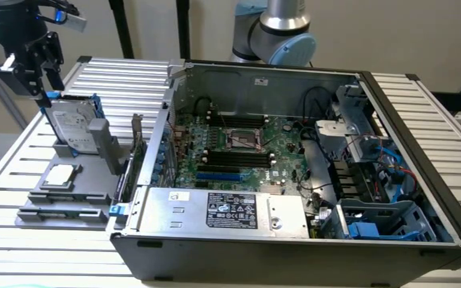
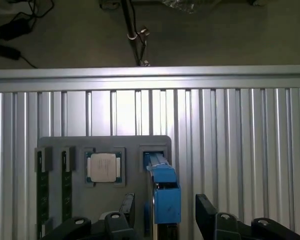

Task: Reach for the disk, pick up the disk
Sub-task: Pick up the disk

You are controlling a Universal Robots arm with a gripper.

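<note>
I am not ready to close yet: my gripper's open fingers are short of the blue carrier's wide upper end [image 2: 167, 205] beside the grey tray [image 2: 110, 197]. I need to move my gripper toward the carrier's upper end first, then close on it.
The disk [image 1: 74, 123], a silver-grey drive with a white label in a blue carrier, stands on edge in a slot of the grey tray [image 1: 34, 215] at the exterior view's left. My gripper [image 1: 45, 96] is right at its upper end, coming down from above. In the wrist view the disk's blue edge [image 2: 162, 192] runs between my two black fingers [image 2: 206, 212]. The gripper [image 2: 165, 216] is open, with a small gap on each side of the carrier.
A small square chip [image 1: 60, 175] [image 2: 104, 166] lies on the tray beside the disk. An open computer case [image 1: 407, 120] takes up the middle and right of the slatted aluminium table [image 1: 122, 75], with a silver box [image 1: 230, 210] at its front.
</note>
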